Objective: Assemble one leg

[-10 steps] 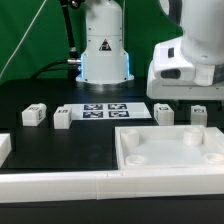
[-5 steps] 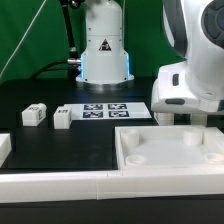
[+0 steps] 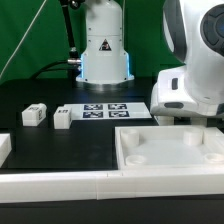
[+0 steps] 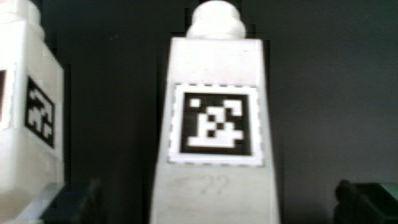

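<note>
The gripper's fingers are low on either side of the leg in the wrist view, so the gripper should close on the tagged white leg (image 4: pixel 215 180).
In the wrist view a white leg (image 4: pixel 217 120) with a black-and-white tag lies flat between my gripper's (image 4: pixel 222 205) two dark fingertips (image 4: pixel 365 200). The jaws are open, with a gap on each side of the leg. A second leg (image 4: pixel 27 110) lies close beside it. In the exterior view my gripper (image 3: pixel 183 120) is low at the right, just behind the tray-like part, and its white body hides both of these legs. Two more legs (image 3: pixel 33 115) (image 3: pixel 62 118) lie at the left.
The large white tray-like part (image 3: pixel 170 150) with a raised rim lies in front of the gripper. The marker board (image 3: pixel 103 109) lies mid-table by the robot base (image 3: pixel 104 55). A white ledge (image 3: pixel 60 185) runs along the front edge.
My gripper has come down and shifted toward the exterior view's right, and it now covers the two right-hand legs that showed a second ago. The left legs have not moved.
</note>
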